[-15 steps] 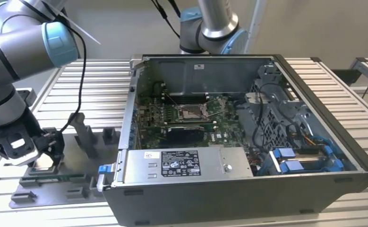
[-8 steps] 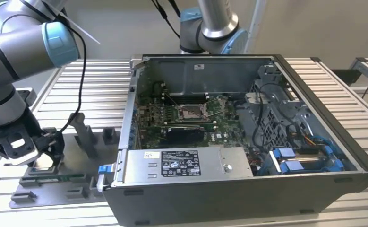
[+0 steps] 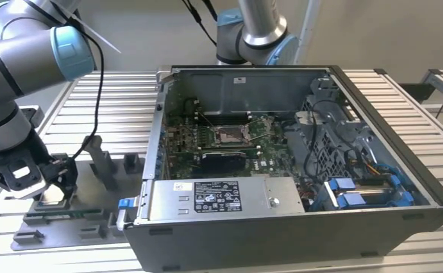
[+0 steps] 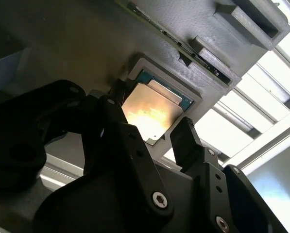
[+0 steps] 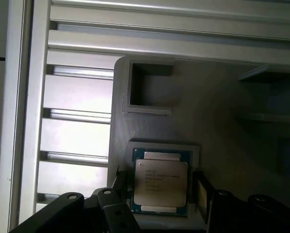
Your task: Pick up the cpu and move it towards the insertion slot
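My gripper should grab the cpu by its two open side edges next, because the sides of the holder's pocket fit closely around the cpu's top and bottom ends.
The cpu (image 5: 161, 182), a flat square chip with a silver top, lies seated in a shallow pocket of the grey holder (image 5: 222, 111). It also appears in the second wrist view, where the cpu (image 4: 149, 111) glints with reflected light. My gripper (image 5: 160, 190) is open and straddles the chip, one black finger (image 5: 121, 183) on each side of it, close to its edges. In the exterior view my gripper (image 3: 43, 190) hangs low over the holder at the exterior view's left. The insertion slot (image 3: 229, 135), with a shiny frame and dark centre, lies inside the open computer case (image 3: 403, 165).
The grey holder (image 3: 92, 227) has upright posts (image 3: 103, 162) and a thin green memory stick (image 3: 66, 215) lying on it. A power supply box (image 3: 221, 196) and blue plastic clips (image 3: 357, 196) fill the case's near side. My arm's lower part (image 3: 252, 34) stands behind the case.
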Robot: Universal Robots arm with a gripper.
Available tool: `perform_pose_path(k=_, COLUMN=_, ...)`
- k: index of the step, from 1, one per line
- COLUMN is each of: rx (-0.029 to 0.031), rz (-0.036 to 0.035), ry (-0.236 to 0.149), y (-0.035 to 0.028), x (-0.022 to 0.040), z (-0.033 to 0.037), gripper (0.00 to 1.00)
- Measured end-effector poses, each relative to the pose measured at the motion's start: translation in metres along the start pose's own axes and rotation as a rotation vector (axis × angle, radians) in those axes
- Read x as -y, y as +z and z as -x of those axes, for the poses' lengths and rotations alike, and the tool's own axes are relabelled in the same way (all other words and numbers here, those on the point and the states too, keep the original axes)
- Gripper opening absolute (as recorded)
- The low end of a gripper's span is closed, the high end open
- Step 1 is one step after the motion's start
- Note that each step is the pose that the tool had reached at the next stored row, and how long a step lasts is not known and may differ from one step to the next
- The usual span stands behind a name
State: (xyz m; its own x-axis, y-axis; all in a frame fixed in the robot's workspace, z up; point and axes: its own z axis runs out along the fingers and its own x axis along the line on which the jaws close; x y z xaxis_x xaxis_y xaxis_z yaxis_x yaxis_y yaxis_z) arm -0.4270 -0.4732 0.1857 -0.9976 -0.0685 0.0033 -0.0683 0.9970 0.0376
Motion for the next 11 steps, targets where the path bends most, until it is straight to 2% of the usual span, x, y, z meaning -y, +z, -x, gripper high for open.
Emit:
perform_pose_path(k=7, rx=0.0, rz=0.0, ry=0.0, y=0.0, x=0.0, z=0.0002, gripper=1.0)
perform_pose_path(k=8, rx=0.0, rz=0.0, ry=0.0, y=0.0, x=0.0, z=0.0002, gripper=0.0)
perform_pose_path(k=11, rx=0.0, rz=0.0, ry=0.0, y=0.0, x=0.0, z=0.0002, gripper=0.0)
